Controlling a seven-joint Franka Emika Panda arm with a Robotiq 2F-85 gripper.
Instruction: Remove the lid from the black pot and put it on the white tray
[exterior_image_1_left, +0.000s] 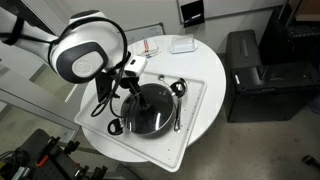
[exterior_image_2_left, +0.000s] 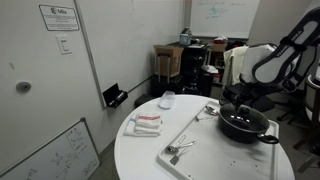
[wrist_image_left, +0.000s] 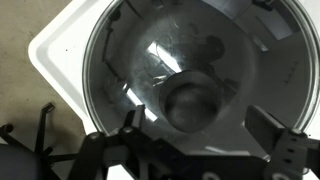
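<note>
The robot's open fingers are down at the lid, level with the sides of the dark knob. They would hold the knob if they closed now, so the gripper should close on it.
The black pot (exterior_image_1_left: 150, 112) stands on the white tray (exterior_image_1_left: 190, 130), which lies on a round white table. The glass lid (wrist_image_left: 150, 60) sits on the pot, with its dark knob (wrist_image_left: 195, 100) in the centre. In the wrist view my gripper (wrist_image_left: 197, 125) is open just above the lid, with one finger on each side of the knob and neither touching it. In both exterior views the gripper (exterior_image_1_left: 133, 84) hangs straight over the pot (exterior_image_2_left: 245, 123). The tray (exterior_image_2_left: 205, 140) reaches well beyond the pot, and one of its corners shows in the wrist view (wrist_image_left: 60, 50).
Metal utensils (exterior_image_1_left: 178, 90) lie on the tray beside the pot, and more lie near its other end (exterior_image_2_left: 180, 150). Small white items (exterior_image_2_left: 148, 122) and a clear plastic container (exterior_image_2_left: 167, 100) sit on the table. A black cabinet (exterior_image_1_left: 255, 60) stands beside the table.
</note>
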